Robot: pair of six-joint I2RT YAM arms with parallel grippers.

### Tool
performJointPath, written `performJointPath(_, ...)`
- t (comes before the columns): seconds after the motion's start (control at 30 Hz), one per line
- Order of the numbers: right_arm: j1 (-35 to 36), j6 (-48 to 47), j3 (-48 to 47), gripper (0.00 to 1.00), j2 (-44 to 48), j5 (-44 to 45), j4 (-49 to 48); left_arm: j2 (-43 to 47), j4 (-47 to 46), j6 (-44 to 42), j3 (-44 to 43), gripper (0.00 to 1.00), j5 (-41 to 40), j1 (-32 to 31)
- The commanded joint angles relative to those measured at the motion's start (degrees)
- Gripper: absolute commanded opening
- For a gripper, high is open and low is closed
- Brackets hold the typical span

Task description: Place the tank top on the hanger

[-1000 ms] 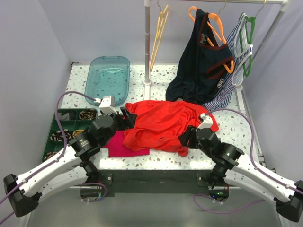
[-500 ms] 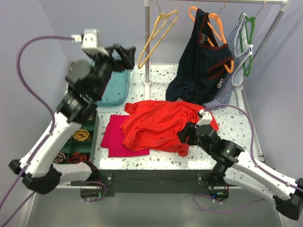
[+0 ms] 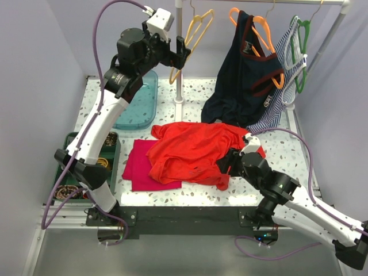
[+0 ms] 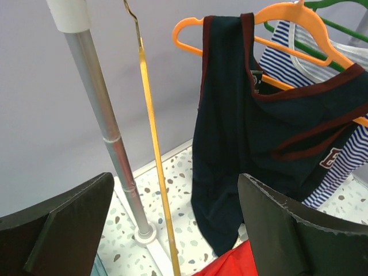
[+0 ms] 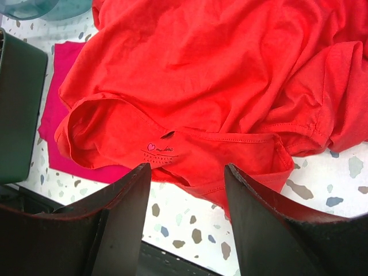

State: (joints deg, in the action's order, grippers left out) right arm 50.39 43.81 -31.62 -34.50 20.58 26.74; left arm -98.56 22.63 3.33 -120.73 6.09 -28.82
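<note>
My left gripper should next grab the pale yellow hanger edge-on by its near end [image 3: 174, 74] [image 4: 173, 250]. The hanger's far part will then stay free for my right gripper to take.
The red-orange tank top [image 3: 195, 149] lies crumpled on the table's middle, its hem and label showing in the right wrist view [image 5: 201, 69]. The pale yellow hanger [image 3: 195, 31] hangs by its hook from the rack at the back. My left gripper [image 3: 183, 53] is raised beside it and open. In the left wrist view the hanger [image 4: 152, 144] shows edge-on between the spread fingers [image 4: 299, 230], with nothing gripped. My right gripper [image 3: 227, 164] is open and low over the tank top's near edge [image 5: 187, 172], holding nothing.
A navy top [image 3: 244, 80] on an orange hanger [image 3: 261, 29] and a striped top [image 3: 282, 92] on a green hanger [image 3: 302, 40] hang to the right. The rack pole [image 3: 179, 63] stands by the yellow hanger. A magenta cloth [image 3: 144, 169], teal tray [image 3: 135, 98] and green bin [image 3: 106, 152] lie left.
My left arm rose from the tank top's left edge on the table up to the rack beside the yellow hanger, its jaws opening wider. The hanger swung. The right arm barely moved.
</note>
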Motion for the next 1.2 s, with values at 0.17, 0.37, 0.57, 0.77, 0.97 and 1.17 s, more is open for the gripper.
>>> performJointPath(0.17, 0.2, -0.7, -1.7, 0.58, -0.5, 0.4, -1.8, -3.9, 0.0, -1.2, -2.4, 0.86, 0.5, 0.5)
performJointPath(0.37, 0.2, -0.3, -1.1, 0.58, -0.5, 0.4, -1.8, -5.2, -1.2, -0.7, -1.4, 0.71, -3.3, 0.4)
performJointPath(0.57, 0.2, 0.0, -0.6, 0.58, -0.5, 0.6, -2.2, -5.8, -0.9, -0.9, -0.9, 0.56, -7.9, -0.4)
performJointPath(0.77, 0.2, 0.2, -0.3, 0.58, -0.9, 0.2, -2.9, -6.5, -0.6, -3.1, -0.7, 0.47, -14.1, -2.9)
performJointPath(0.97, 0.2, 0.1, -0.3, 0.58, -0.9, 0.1, -2.7, -7.3, -0.9, -5.4, -0.8, 0.44, -18.6, -5.0)
performJointPath(1.17, 0.2, 0.0, -0.5, 0.58, -0.1, 0.3, -1.7, -7.3, -2.0, -5.7, -0.8, 0.27, -19.2, -5.1)
